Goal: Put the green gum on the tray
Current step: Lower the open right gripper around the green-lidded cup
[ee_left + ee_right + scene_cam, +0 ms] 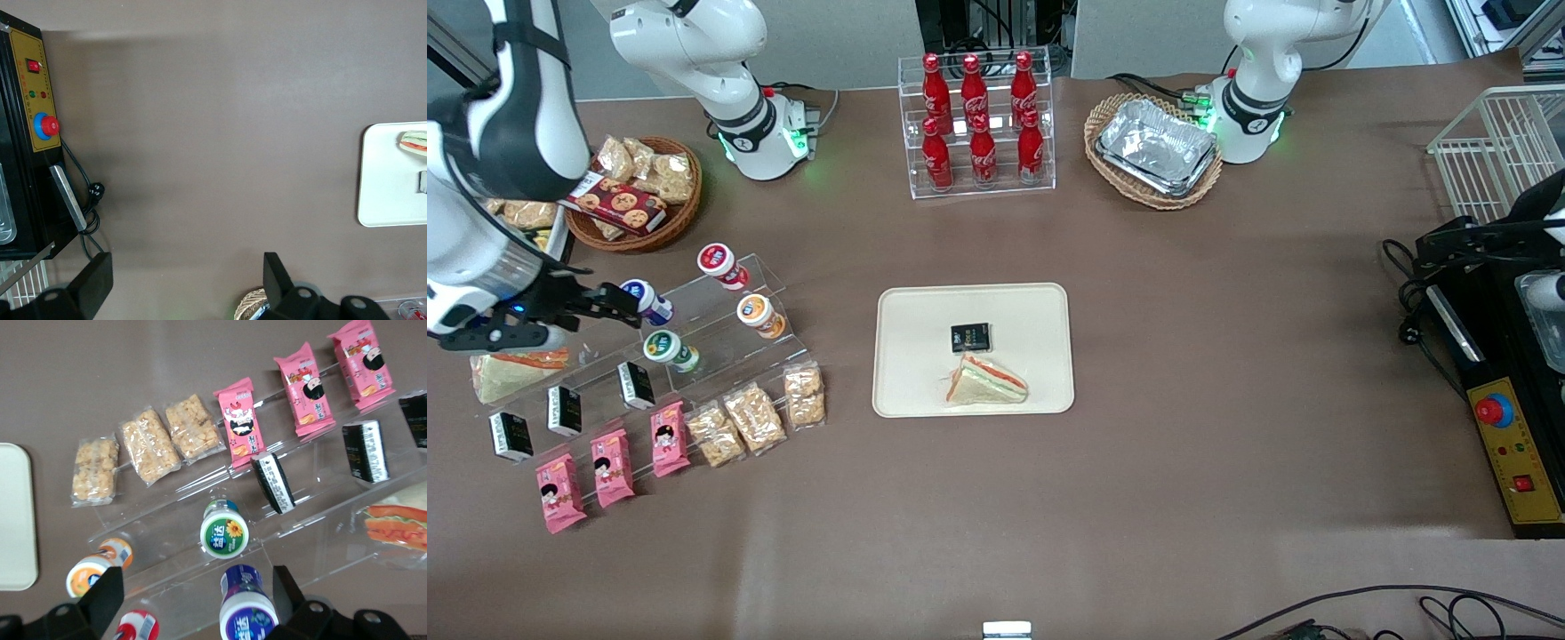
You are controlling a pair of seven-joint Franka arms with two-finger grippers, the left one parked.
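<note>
My right gripper picks up the gum by its green-and-white lid (662, 345) next, to place the green gum on the tray (925, 356).
The green gum (669, 348) is a small white canister with a green-and-white lid, standing on a step of the clear acrylic stand (720, 333); it also shows in the right wrist view (224, 532). My right gripper (624, 304) hovers open and empty over the stand (197, 597), beside the blue-lidded canister (647, 300). The green gum is a little nearer the front camera than the gripper and not between its fingers. The cream-beige tray (925, 356) lies mid-table, toward the parked arm's end from the stand, holding a sandwich (987, 380) and a black packet (970, 337).
The stand also holds an orange-lidded canister (760, 316), a red-lidded one (722, 265), black packets (637, 385), pink snack packs (612, 467) and cracker bags (754, 416). A snack basket (636, 191), a cola rack (980, 124) and a foil-tray basket (1156, 149) stand farther back.
</note>
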